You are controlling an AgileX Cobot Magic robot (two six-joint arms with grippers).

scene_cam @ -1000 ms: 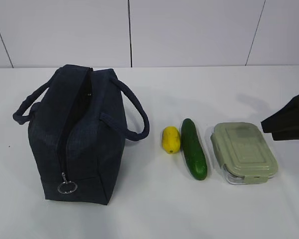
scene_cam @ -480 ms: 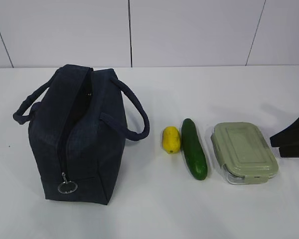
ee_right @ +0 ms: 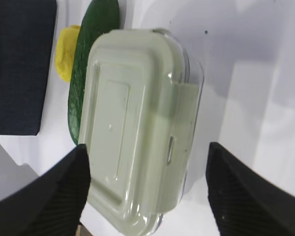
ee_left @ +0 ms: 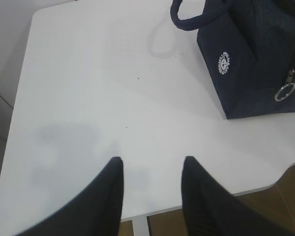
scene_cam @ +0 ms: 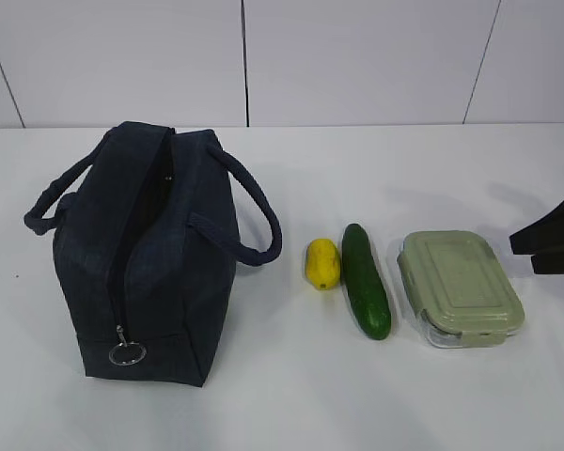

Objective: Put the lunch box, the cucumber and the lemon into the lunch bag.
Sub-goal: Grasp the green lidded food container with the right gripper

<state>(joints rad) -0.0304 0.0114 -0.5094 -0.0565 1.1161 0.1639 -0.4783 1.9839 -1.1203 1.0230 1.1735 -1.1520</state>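
The right gripper grabs the lunch box by its latched side next, to pack it into the lunch bag.
The navy lunch bag stands at the left, its top zipper open, ring pull at the front; the left wrist view shows its logo end. The lemon, the cucumber and the green-lidded lunch box lie in a row to its right. My right gripper is open at the right edge, just right of the lunch box, its fingertips wide apart and clear of the box. My left gripper is open and empty over bare table left of the bag.
The white table ends at a front edge close below my left fingers. A white panelled wall stands behind the table.
My right gripper drew back to the right and came down lower; it stays open beside the lunch box. The bag, lemon, cucumber and box have not moved.
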